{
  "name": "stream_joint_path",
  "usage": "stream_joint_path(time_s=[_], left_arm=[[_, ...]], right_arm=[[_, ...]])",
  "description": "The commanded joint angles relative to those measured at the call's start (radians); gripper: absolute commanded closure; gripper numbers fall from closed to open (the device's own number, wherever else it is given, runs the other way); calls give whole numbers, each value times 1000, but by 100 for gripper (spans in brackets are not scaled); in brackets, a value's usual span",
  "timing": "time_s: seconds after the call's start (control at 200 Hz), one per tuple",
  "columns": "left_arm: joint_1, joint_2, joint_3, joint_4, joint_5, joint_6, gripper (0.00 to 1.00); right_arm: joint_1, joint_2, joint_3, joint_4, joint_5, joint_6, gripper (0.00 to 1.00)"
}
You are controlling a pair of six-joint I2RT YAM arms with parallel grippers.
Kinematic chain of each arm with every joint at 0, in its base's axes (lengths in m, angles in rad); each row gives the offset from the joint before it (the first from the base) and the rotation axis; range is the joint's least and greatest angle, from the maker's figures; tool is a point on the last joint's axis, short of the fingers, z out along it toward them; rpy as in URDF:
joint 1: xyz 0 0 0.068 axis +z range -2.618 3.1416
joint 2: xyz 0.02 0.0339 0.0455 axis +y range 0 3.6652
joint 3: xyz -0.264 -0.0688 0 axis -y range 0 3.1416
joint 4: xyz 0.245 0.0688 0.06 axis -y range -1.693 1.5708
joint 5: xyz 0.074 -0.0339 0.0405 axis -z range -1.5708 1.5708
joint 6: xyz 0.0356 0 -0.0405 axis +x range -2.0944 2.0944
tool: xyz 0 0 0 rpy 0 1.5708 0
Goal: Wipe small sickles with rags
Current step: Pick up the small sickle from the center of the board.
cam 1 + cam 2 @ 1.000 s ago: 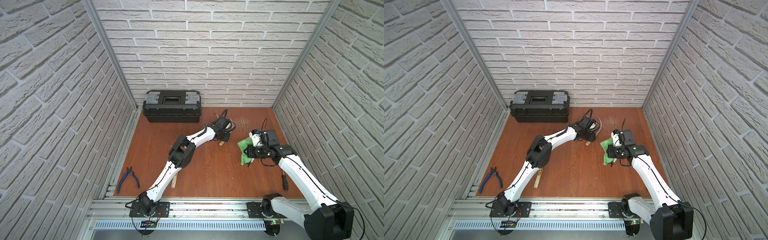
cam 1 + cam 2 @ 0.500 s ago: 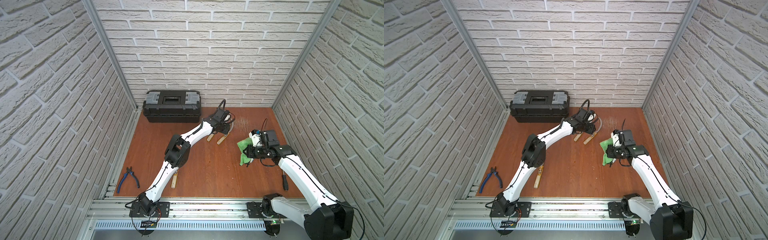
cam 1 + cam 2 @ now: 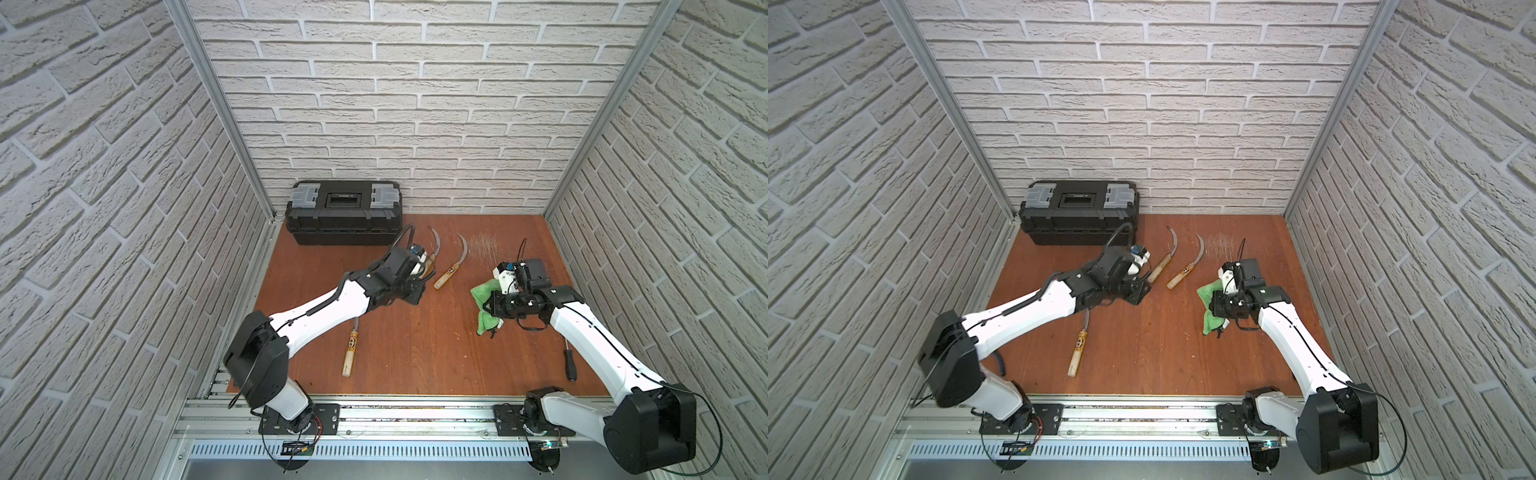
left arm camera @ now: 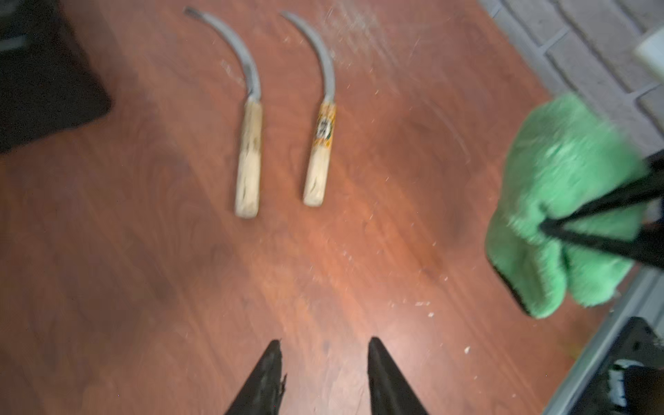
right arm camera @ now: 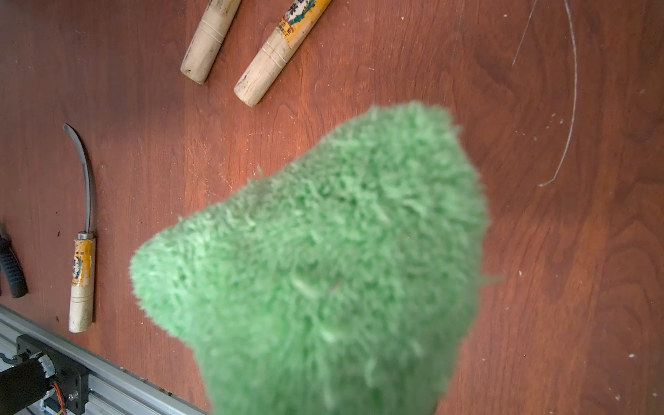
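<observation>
The left gripper grabs the labelled front sickle by its plain handle end next, so the sickle's label and blade stay free to wipe.
Two small sickles lie side by side near the back: a plain-handled one [image 3: 1160, 268] [image 4: 248, 158] and a labelled one [image 3: 449, 274] [image 3: 1181, 276] [image 4: 319, 158]. A labelled third sickle [image 3: 351, 349] [image 3: 1077, 353] [image 5: 82, 280] lies toward the front, its blade partly under my left arm. My left gripper [image 3: 417, 296] [image 3: 1139, 293] [image 4: 323, 343] hovers open and empty just short of the two handles. To the right, my right gripper [image 3: 489, 309] [image 3: 1216, 307] is shut on the green rag [image 3: 482, 291] [image 3: 1208, 293] [image 4: 560, 172] [image 5: 323, 269], which hangs off the floor and hides the jaws in the right wrist view.
A black toolbox [image 3: 343, 212] [image 3: 1077, 214] stands against the back wall on the left. A black-handled screwdriver [image 3: 570, 365] lies beside my right arm. An aluminium rail [image 3: 395, 411] runs along the front edge. Brick walls close in both sides.
My left gripper has pulled back toward the front from the two back sickles, now lying side by side, and has opened slightly. The right arm and rag have moved slightly down and to the left.
</observation>
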Motion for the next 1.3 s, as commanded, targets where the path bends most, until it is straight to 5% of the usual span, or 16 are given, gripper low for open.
stream_joint_path(time_s=[0.0, 0.29, 0.54, 1.075, 1.195, 1.295], left_arm=[[-64, -138, -133, -63, -138, -90, 60], [-223, -334, -363, -250, -341, -341, 59], [-232, -494, -534, -309, -439, -516, 57], [-207, -568, -764, -215, -353, -647, 56], [-204, -568, -780, -208, -340, -660, 66], [-204, -581, -783, -218, -338, -668, 85]], right_arm=[[11, -1, -13, 31, -20, -5, 97], [42, 5, -24, 52, -30, 22, 97], [79, 33, -16, 63, -23, 33, 97], [137, 93, 38, 64, 1, 50, 97], [150, 115, 56, 63, 5, 51, 97], [156, 130, 70, 67, 8, 50, 97]])
